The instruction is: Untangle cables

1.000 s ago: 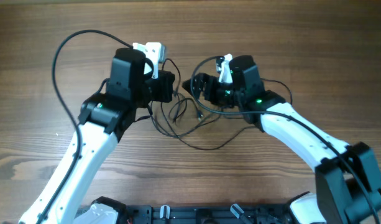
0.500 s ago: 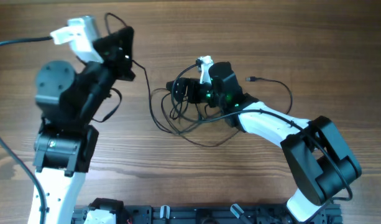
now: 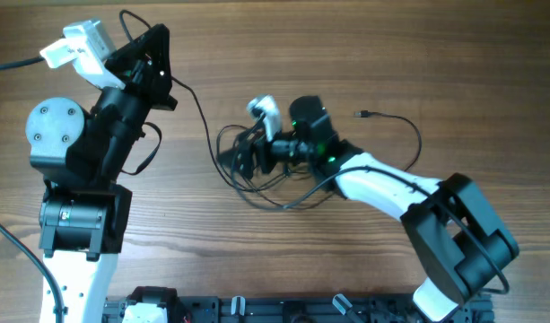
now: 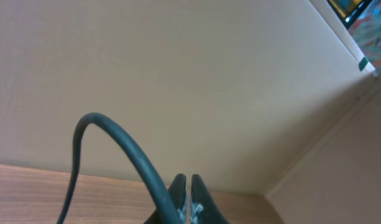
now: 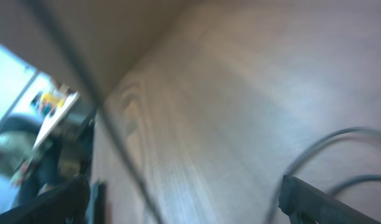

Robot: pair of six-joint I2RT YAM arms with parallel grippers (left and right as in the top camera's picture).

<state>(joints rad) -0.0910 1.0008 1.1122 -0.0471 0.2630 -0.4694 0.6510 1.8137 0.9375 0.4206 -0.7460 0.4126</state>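
A piece of cable on the tangle's side nearest my left gripper needs to be grabbed next by my right gripper, so that I can pull it free.
The cables (image 3: 257,184) lie as a tangle of thin black cords in the middle of the wooden table (image 3: 391,54). One plug end (image 3: 364,114) sticks out to the right. My left gripper (image 3: 164,76) is raised at the far left and is shut on one cable strand (image 3: 196,109), which runs down to the tangle. In the left wrist view that cable (image 4: 131,149) crosses beside the closed gripper (image 4: 185,180). My right gripper (image 3: 243,157) stands open, low over the left part of the tangle. The right wrist view is blurred; its gripper (image 5: 187,205) is spread wide, with strands (image 5: 327,143) near the right finger.
Both arms reach in from the near edge, where their bases (image 3: 257,309) sit. The left arm's thicker camera cable (image 3: 14,63) trails off the left edge. A beige wall (image 4: 178,74) rises behind the table.
My left arm rose and swung up and left, still shut, drawing one strand out of the tangle. My right gripper moved left into the tangle, still open.
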